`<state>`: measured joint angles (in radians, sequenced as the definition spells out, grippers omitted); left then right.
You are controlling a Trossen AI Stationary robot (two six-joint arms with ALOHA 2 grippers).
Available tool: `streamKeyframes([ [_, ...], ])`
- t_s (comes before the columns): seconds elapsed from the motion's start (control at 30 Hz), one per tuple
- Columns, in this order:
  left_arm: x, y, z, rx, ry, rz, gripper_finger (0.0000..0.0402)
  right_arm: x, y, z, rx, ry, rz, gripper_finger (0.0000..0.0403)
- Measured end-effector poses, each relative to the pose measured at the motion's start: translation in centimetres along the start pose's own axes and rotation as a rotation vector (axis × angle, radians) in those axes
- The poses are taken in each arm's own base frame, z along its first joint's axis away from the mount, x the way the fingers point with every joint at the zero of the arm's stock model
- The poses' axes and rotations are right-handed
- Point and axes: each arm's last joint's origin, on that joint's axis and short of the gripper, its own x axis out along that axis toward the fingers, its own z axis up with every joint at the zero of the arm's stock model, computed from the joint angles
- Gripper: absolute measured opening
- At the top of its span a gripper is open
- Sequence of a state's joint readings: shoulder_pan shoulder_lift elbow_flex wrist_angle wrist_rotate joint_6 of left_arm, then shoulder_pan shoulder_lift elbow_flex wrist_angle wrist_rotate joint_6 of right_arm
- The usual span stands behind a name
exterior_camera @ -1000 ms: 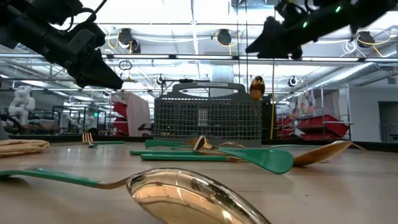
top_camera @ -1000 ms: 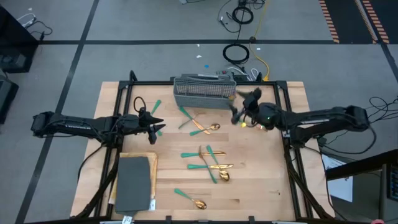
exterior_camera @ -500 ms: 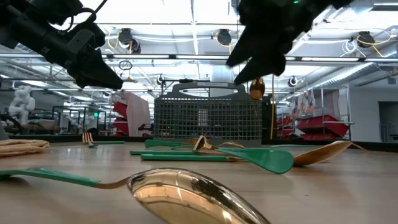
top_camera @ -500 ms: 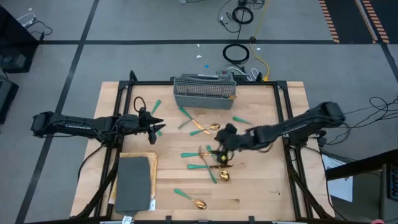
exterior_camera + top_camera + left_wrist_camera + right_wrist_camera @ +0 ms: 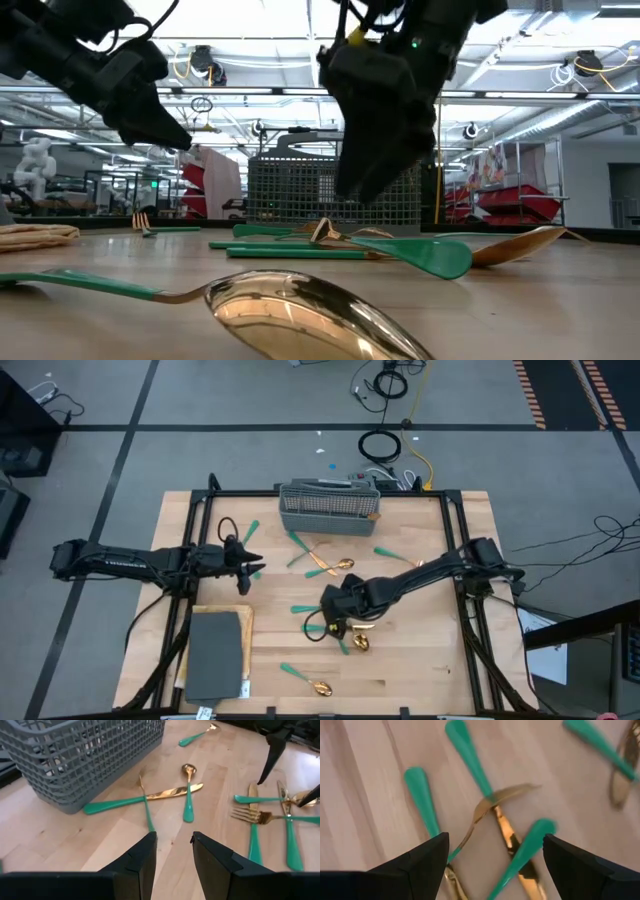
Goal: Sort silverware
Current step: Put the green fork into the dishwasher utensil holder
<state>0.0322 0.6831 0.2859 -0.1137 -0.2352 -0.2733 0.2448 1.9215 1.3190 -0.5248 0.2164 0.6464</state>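
The crossed fork needs to be sorted into the mesh caddy. My right gripper should grab it next by its thin gold neck (image 5: 469,832).
The silverware lies scattered on the wooden table: a middle cluster of forks and knives (image 5: 345,628), crossed pieces and a spoon (image 5: 318,560) near the grey mesh caddy (image 5: 328,508), one teal piece (image 5: 388,553) to the right, and a spoon (image 5: 305,680) near the front edge. My right gripper (image 5: 328,622) hovers open just above the middle cluster. In the right wrist view its fingers stand on either side of crossed teal handles and gold heads (image 5: 495,805). My left gripper (image 5: 250,567) waits open at the table's left, pointing toward the caddy (image 5: 75,755).
A dark grey pad (image 5: 215,655) lies on a tan cloth at the near left corner. A loose teal piece (image 5: 250,532) and a black loop (image 5: 225,525) lie by the left arm. The near right part of the table (image 5: 420,660) is bare wood.
My right arm has swung from beside the caddy's right end toward the table's near left, coming down over the middle cluster of silverware. Its fingers stand wide open now. My left arm has kept still, and no piece has visibly moved.
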Motion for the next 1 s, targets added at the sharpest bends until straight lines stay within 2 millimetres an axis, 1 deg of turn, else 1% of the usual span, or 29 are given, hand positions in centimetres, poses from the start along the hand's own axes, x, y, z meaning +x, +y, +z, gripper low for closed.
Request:
streamKeyframes([
  [0.13,0.0,0.0,-0.1,0.004,0.01,0.003,0.0132,1.0,0.1,-0.3,0.028,0.024,-0.002,0.0309],
  [0.33,0.0,0.0,-0.1,0.028,0.01,0.003,0.0132,1.5,0.0,-0.3,0.034,0.019,-0.003,0.0309],
  [0.53,0.0,0.0,-0.1,0.031,0.014,0.004,0.0132,3.2,-0.2,-0.4,0.04,0.033,-0.02,0.0309],
  [0.7,0.0,0.0,-0.1,0.034,0.013,0.003,0.0132,4.1,-0.5,-0.5,0.055,0.036,-0.038,0.0303],
  [0.8,0.0,0.0,-0.1,0.048,0.014,0.004,0.0132,4.8,-0.5,-0.6,0.052,0.03,-0.052,0.0278],
  [0.87,0.0,0.0,-0.1,0.048,0.011,0.003,0.0132,5.0,-0.5,-0.7,0.049,0.032,-0.059,0.0249],
  [0.93,0.0,0.0,-0.1,0.049,0.012,0.003,0.0132,5.0,-0.5,-0.7,0.048,0.037,-0.066,0.0209],
  [1.0,0.0,0.0,-0.1,0.049,0.011,0.003,0.0132,5.0,-0.5,-0.8,0.045,0.031,-0.075,0.0157],
])
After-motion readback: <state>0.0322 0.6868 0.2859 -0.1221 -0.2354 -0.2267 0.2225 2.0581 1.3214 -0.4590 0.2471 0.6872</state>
